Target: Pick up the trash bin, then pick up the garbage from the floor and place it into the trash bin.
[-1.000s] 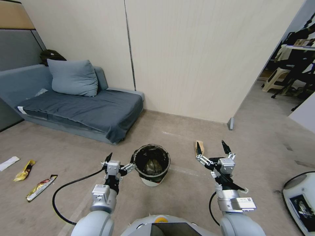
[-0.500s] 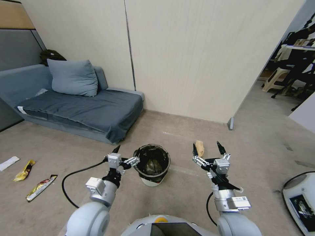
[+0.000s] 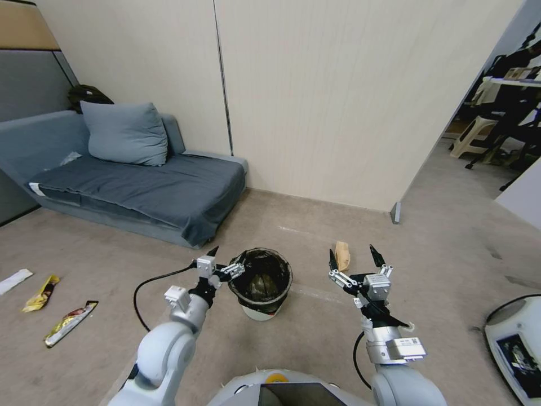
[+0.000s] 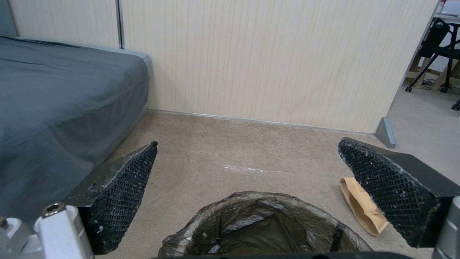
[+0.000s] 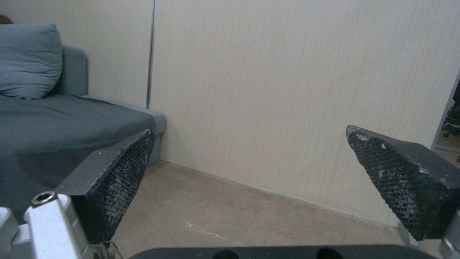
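Note:
The bin's round body (image 3: 261, 312) is wider than my open fingers. I next need to grab the bin with my left gripper by its thin, bag-covered rim (image 3: 232, 283).
The trash bin (image 3: 260, 280), white with a crinkled black bag over its rim, stands on the floor right in front of me. My left gripper (image 3: 226, 260) is open beside the bin's left rim, one fingertip just at the bag's edge. In the left wrist view the bin (image 4: 262, 227) lies below the open left gripper (image 4: 247, 143). My right gripper (image 3: 353, 255) hangs open to the right of the bin, holding nothing, and is also open in its wrist view (image 5: 250, 131). A brown paper piece (image 3: 341, 255) (image 4: 363, 209) lies on the floor beyond it. Two yellow packets (image 3: 40, 293) (image 3: 70, 322) and a white scrap (image 3: 16, 280) lie far left.
A grey sofa (image 3: 141, 189) with a pillow stands at the back left against the cream wall (image 3: 315, 101). A white machine base (image 3: 515, 344) sits at the right edge. Chairs and a stool (image 3: 473, 138) stand in the room past the wall's end.
My left arm has swung forward and to the right, bringing its open gripper up to the bin's left rim. The right gripper has drifted slightly left.

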You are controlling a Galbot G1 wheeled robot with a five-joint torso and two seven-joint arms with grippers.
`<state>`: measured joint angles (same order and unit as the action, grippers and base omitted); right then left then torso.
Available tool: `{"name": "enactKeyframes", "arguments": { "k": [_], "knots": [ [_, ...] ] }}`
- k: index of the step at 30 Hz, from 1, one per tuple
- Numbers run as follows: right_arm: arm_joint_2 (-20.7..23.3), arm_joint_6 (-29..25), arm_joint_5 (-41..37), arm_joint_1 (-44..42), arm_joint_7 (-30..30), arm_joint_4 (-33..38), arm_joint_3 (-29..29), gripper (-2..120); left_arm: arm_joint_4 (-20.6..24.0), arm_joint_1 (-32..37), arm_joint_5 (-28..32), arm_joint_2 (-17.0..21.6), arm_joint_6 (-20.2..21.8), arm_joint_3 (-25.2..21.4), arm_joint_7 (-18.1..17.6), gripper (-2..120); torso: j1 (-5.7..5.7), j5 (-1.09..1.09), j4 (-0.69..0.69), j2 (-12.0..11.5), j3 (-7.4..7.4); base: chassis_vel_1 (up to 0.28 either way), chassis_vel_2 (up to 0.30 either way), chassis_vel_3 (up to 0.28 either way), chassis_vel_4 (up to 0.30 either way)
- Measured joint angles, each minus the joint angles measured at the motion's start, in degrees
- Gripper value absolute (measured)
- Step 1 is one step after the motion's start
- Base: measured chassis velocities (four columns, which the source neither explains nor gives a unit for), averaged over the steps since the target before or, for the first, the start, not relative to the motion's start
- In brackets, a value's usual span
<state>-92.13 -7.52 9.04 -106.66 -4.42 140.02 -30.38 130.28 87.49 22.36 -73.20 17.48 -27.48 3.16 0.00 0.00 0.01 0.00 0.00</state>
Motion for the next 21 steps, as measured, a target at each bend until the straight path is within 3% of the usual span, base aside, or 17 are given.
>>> {"name": "enactKeyframes", "arguments": {
  "k": [3, 5, 7, 8, 21],
  "knots": [
    [0.0, 0.0, 0.3, 0.1, 0.0, -0.5, -0.1, 100, -3.6, -2.0, 0.8, 0.0, 0.1, 0.6, -0.1, 97, 0.00, 0.03, 0.00, 0.0, 0.00, 0.000, 0.000, 0.000, 0.000],
    [0.0, 0.0, 0.4, 0.1, 0.0, -0.6, -0.1, 100, -8.8, -4.6, 1.6, -0.1, 0.3, 1.7, -0.5, 97, 0.00, -0.05, -0.03, 0.0, 0.01, 0.000, 0.000, 0.000, 0.000],
    [0.0, 0.0, 0.4, 0.1, 0.0, -0.6, -0.1, 100, -10.5, -5.5, 1.7, -0.4, 0.4, 2.0, -0.6, 97, 0.00, 0.03, -0.03, 0.0, 0.00, 0.000, 0.000, 0.000, 0.000],
    [0.0, 0.0, 0.4, 0.1, 0.0, -0.6, -0.1, 100, -11.9, -6.2, 1.8, -0.7, 0.5, 2.4, -0.8, 97, 0.00, -0.03, -0.02, 0.0, 0.00, 0.000, 0.000, 0.000, 0.000],
    [0.0, 0.0, 0.5, 0.2, 0.0, -1.0, -0.1, 100, -15.5, -6.8, -1.5, -2.8, 0.0, 2.9, -1.8, 97, 0.00, 0.00, -0.01, 0.0, 0.00, 0.000, 0.000, 0.000, 0.000]
  ]
}}
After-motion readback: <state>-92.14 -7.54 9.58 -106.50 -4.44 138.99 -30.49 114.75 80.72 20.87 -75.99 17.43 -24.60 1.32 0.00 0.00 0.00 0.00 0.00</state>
